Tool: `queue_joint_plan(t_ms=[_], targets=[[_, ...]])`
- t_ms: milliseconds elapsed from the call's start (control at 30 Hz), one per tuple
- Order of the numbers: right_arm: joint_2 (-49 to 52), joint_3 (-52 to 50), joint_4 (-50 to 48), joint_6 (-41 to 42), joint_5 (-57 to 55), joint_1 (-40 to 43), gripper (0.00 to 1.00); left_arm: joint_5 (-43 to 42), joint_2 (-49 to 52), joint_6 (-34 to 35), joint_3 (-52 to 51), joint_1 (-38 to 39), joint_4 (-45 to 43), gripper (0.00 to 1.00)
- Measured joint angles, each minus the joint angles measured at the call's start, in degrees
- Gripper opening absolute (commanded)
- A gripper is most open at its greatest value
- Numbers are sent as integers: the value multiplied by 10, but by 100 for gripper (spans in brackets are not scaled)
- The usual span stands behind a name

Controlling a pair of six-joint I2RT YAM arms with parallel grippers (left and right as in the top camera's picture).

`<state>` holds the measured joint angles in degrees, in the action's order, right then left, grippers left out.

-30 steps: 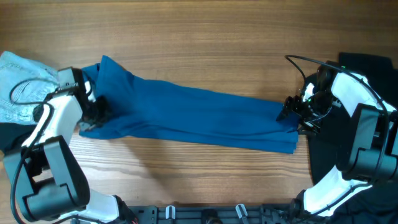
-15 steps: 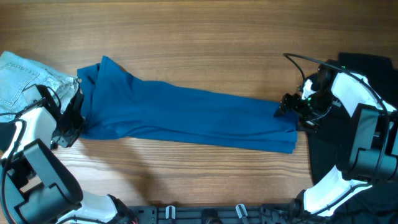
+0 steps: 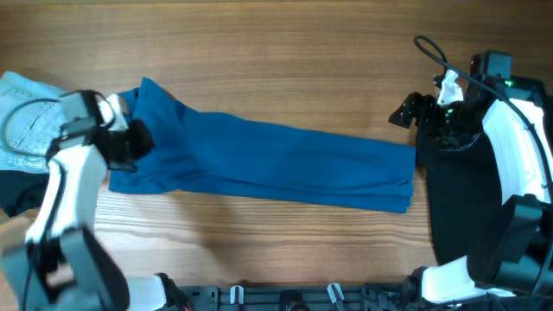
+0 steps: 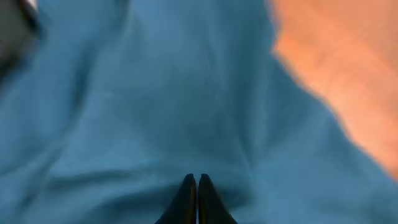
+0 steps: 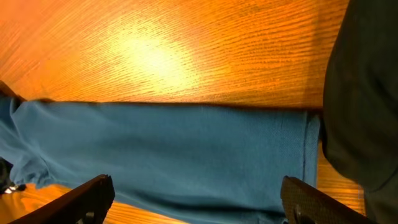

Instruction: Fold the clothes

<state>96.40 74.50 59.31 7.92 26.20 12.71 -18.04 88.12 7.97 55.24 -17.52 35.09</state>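
My right gripper grips the blue garment (image 3: 259,160) by its hemmed end (image 3: 409,175) next, to fold that end back over the long garment.
A blue garment (image 3: 259,160) lies folded into a long strip across the wooden table, running from upper left to lower right. My left gripper (image 3: 138,138) is over its left end; in the left wrist view its fingers (image 4: 197,186) are shut with blue cloth (image 4: 155,106) filling the view below them, nothing between them. My right gripper (image 3: 408,111) is raised above the table just past the garment's right end, wide open and empty. The right wrist view shows the garment's hemmed right end (image 5: 186,149) between the spread fingers (image 5: 199,199).
Light denim jeans (image 3: 26,117) lie at the table's left edge behind my left arm. A black garment (image 3: 471,190) lies at the right edge, under my right arm; it also shows in the right wrist view (image 5: 367,93). Bare wood (image 3: 276,52) spans the far side.
My right gripper has let go of the garment's right end, opened and lifted up and away. My left arm swung from the garment's left edge outward and back over its left end.
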Motion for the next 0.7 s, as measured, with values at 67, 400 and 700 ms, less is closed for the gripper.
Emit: queue_joint_plan(t_ms=[67,400,700], targets=[[0,0,7,3,0,0,94,18,83,9,-10,7,-15,4],[1,-3,33,9,-13,0,98,103,145,131,8,-93,-45,4],[11,-156,-51,14,-19,-14,96,105,146,139,9,-107,-45,4]])
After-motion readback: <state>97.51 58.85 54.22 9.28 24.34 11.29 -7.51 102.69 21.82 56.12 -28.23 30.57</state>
